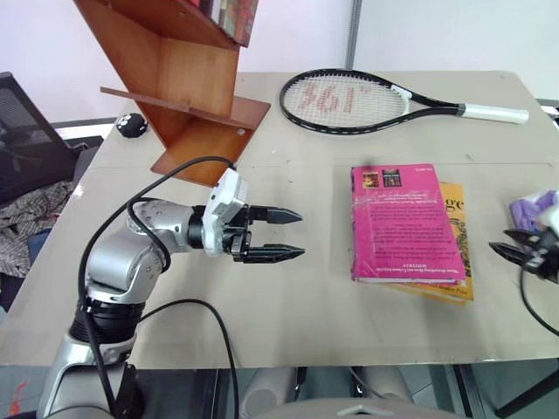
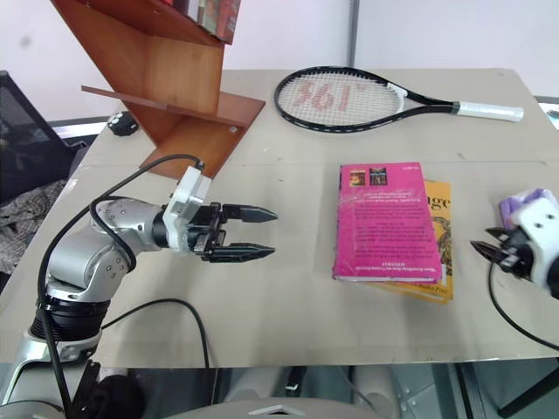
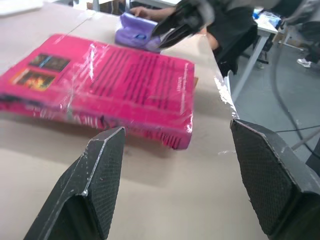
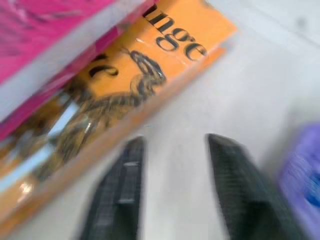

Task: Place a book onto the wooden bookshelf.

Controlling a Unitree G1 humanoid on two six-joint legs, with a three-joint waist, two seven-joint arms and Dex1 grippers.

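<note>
I will next grab the pink book's spine edge (image 1: 355, 229) (image 3: 95, 119) with my left gripper, as it sticks out past the yellow book underneath and leaves room for a finger below.
The pink book (image 1: 403, 223) lies flat on the table, on top of a yellow book (image 1: 456, 262). The wooden bookshelf (image 1: 188, 78) stands at the table's far left corner, with some books on an upper board. My left gripper (image 1: 301, 234) hovers level over the table and points at the book's left edge from a short way off. It is open and empty; the left wrist view shows the book (image 3: 100, 85) ahead of its fingers. My right gripper (image 2: 489, 250) is at the table's right side, just right of the books. It is open, with bare table between its fingers (image 4: 125, 185).
A black tennis racket (image 1: 367, 100) lies at the back of the table. A purple object (image 1: 533, 209) sits beside my right gripper. A small black item (image 1: 131, 124) lies left of the shelf base. A black chair (image 1: 26, 131) stands off the table's left.
</note>
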